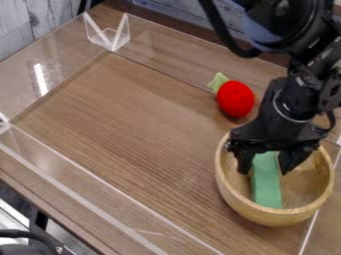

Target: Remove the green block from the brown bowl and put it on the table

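The green block needs to be lifted out of the brown bowl [240, 206] onto the table, so my gripper should next grab the block by its upper end [265, 162].
The brown bowl [240, 206] sits on the table [134, 129] at the lower right. Inside it lies the green block [268, 182], a light green bar leaning along the bowl's floor. My gripper [273, 159] points straight down over the bowl, open, with its dark fingers [244, 164] on either side of the block's upper end. Whether the fingers touch the block cannot be told.
A red ball [236, 96] with a small green piece [216, 81] joined to it lies just behind the bowl. Low clear acrylic walls [54, 184] edge the table. A clear acrylic stand [107, 33] is at the far left corner.
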Available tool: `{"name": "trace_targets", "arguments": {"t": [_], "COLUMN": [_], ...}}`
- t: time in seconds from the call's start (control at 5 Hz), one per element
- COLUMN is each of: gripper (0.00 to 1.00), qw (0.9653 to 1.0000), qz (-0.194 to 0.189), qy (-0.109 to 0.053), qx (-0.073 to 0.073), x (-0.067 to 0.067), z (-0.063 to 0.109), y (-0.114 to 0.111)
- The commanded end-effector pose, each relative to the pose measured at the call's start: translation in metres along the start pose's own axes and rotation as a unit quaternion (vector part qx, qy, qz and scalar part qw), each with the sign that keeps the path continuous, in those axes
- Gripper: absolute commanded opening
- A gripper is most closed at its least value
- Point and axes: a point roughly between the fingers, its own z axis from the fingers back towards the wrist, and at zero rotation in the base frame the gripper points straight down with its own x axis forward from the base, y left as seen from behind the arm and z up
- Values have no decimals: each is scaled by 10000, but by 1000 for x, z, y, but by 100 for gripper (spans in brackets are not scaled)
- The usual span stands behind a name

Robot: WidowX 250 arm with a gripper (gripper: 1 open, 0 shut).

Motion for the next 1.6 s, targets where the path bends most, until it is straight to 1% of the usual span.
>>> {"name": "trace_targets", "arguments": {"t": [0.0,0.2,0.6,0.8,1.2,1.4], "gripper": [100,100,100,100,100,100], "qw": [9997,9997,9999,9999,9997,9992], "qz": [-76,-110,66,141,236,389], "qy": [-128,-114,-75,-38,33,67], "qx": [-196,-162,-68,-39,44,65], "x": [11,16,24,25,10,10], "z": [15,17,26,29,16,16], "y": [-13,-14,-11,-11,-4,-1]}}
